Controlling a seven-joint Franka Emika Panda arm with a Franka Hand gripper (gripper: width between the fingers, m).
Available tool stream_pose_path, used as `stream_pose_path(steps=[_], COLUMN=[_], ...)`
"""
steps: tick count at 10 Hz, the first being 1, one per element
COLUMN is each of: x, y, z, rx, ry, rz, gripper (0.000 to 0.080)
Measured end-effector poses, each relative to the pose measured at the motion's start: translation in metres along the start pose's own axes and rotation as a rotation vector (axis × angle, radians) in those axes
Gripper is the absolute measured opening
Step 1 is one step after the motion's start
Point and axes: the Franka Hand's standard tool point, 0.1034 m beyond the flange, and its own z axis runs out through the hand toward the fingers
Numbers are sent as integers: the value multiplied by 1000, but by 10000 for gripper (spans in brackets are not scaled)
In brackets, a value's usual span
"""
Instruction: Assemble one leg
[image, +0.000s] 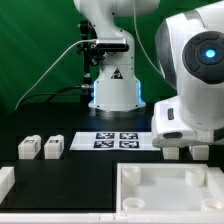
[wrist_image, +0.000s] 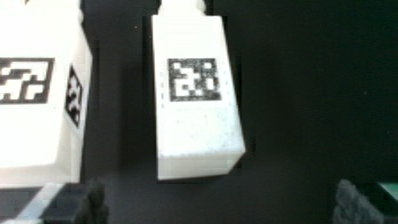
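My gripper needs to move toward the white leg's near end (wrist_image: 199, 158) first and then close. The leg's end stops short of my fingers in the wrist view, so they would miss it if I closed now.
In the wrist view a white blocky leg (wrist_image: 196, 95) with a black-and-white tag lies on the black table between the lines of my fingers, a little ahead of the tips. A second like leg (wrist_image: 39, 90) lies beside it, outside the finger (wrist_image: 54, 205) on that side. My gripper (wrist_image: 214, 205) is open wide and holds nothing. In the exterior view the gripper (image: 185, 148) hangs low over the table at the right, with the arm hiding most of what is under it. Two more legs (image: 29, 148) (image: 53, 147) lie at the left.
The marker board (image: 118, 140) lies mid-table in front of the robot base. The large white tray-like panel (image: 165, 205) lies at the front right, just before the gripper. Another white part (image: 5, 182) shows at the front left edge.
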Motion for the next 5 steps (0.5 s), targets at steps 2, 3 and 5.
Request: stream_pose_path(steps=[2, 3, 5], x=[-10, -13, -16], y=[-4, -5, -4], z=[18, 28, 44], rx=[-21, -32, -44], ry=[-30, -36, -32], rz=[35, 36, 34], gripper=[649, 649, 649])
